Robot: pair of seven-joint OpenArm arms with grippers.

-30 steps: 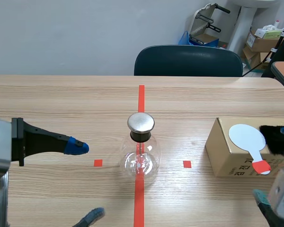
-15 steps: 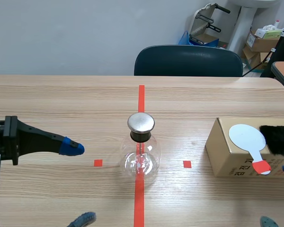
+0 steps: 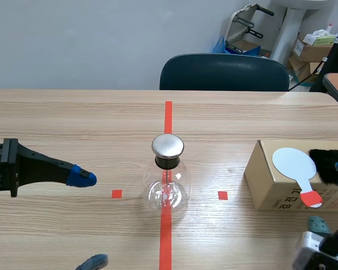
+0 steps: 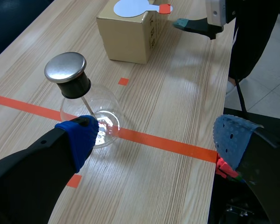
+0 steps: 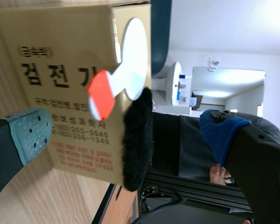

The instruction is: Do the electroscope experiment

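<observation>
The right gripper grabs the white paddle by its red handle [image 3: 311, 198] next, to do the electroscope experiment with the flask's metal cap [image 3: 168, 145].
A round glass electroscope flask [image 3: 168, 188] with a metal cap [image 3: 168, 145] stands on the red centre line, also seen as the flask [image 4: 91, 114] in the left wrist view. My left gripper [image 3: 85, 219] is open, to the left of the flask and apart from it; in its own view the left gripper [image 4: 157, 140] has the flask just beyond one finger. A cardboard box [image 3: 270, 180] at the right carries a white paddle [image 3: 294, 163] with a red handle and a black fur piece [image 3: 327, 163]. My right gripper [image 3: 329, 197] is open by the box's near right end, with the paddle [image 5: 128, 51] and fur [image 5: 137, 154] ahead of the right gripper [image 5: 126, 130].
A dark chair [image 3: 224, 72] stands behind the table's far edge. Boxes and clutter [image 3: 312, 48] sit in the back right corner. The table's right edge runs close to the cardboard box [image 4: 126, 35].
My left gripper has drawn back to the left, away from the flask. My right gripper moved down a little beside the box's right end.
</observation>
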